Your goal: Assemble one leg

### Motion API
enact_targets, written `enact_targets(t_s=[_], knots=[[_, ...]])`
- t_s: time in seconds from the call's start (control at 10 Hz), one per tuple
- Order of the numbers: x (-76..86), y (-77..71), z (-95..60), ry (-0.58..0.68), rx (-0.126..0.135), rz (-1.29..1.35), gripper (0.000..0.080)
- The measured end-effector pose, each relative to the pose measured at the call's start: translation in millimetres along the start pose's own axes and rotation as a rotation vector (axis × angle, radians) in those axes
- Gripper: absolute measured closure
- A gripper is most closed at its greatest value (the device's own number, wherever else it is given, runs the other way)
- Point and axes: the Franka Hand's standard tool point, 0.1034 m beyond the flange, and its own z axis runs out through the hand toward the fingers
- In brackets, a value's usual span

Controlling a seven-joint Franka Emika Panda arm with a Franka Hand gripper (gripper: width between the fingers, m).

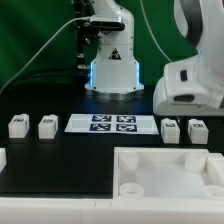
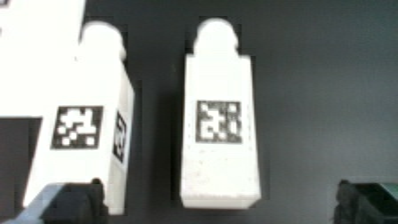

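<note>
The gripper's fingers are above the rightmost leg, so it isn't time to close yet. The gripper should move about 4 cm toward the leg's narrow end and about 3 cm down first and then close on the leg.
Four small white legs with black-and-white tags lie flat on the black table. Two are at the exterior view's left (image 1: 17, 125) (image 1: 46, 125) and two at its right (image 1: 171, 129) (image 1: 197, 130). In the wrist view two legs lie side by side, one in the middle (image 2: 222, 120) and one beside it (image 2: 89, 120). My gripper (image 2: 221, 200) is open and empty above them. Its dark fingertips (image 2: 71, 202) stand apart on either side of the middle leg and do not touch it. In the exterior view the arm's white end (image 1: 188, 85) hangs above the right pair, and the fingers do not show there.
The marker board (image 1: 113, 123) lies flat between the two pairs of legs. The large white tray-like part with raised rim (image 1: 165, 160) fills the front right. Another white piece shows at the left edge (image 1: 2, 158). The robot base (image 1: 110, 70) stands at the back.
</note>
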Motion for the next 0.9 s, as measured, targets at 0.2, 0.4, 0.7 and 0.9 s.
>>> enact_targets(t_s=[0.2, 0.4, 0.7, 0.9], knots=[[0.5, -7.5, 8.5, 0.021, 0.001, 0.012, 0.0151], [-2.6, -11.1, 25.3, -0.011, -0.008, 0.019, 0.0151], [-8.5, -16.4, 43.1, -0.027, -0.025, 0.017, 0.0151], [-8.2, -16.1, 45.1, -0.031, -0.027, 0.015, 0.0151]])
